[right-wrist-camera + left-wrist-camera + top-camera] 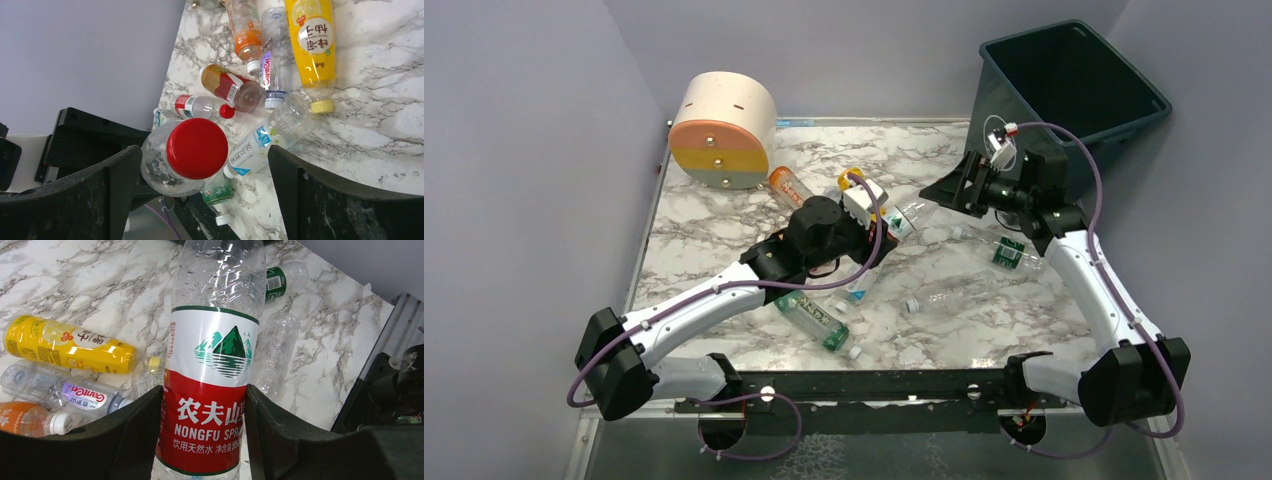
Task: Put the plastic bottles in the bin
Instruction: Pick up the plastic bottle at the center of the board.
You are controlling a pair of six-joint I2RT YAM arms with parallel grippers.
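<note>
The robot's right gripper needs to take hold of the bottle behind its red cap next, free of the left gripper, to put it in the bin [1074,80].
My left gripper [205,432] is shut on a clear plastic bottle [215,365] with a red and white label, both fingers pressed on the red band. Seen from above, this bottle [911,214] is held over the table's middle, pointing right. My right gripper [952,192] faces it, open. In the right wrist view the bottle's red cap [196,148] sits between the spread fingers of the right gripper [204,152], closer to the left one. The dark teal bin [1074,80] stands at the back right, behind the right arm.
Loose bottles lie on the marble top: a green-labelled one [814,318], a clear one [954,290], another [1009,250], an orange one [789,185], a yellow one [70,345]. A cream cylinder [722,130] lies at the back left.
</note>
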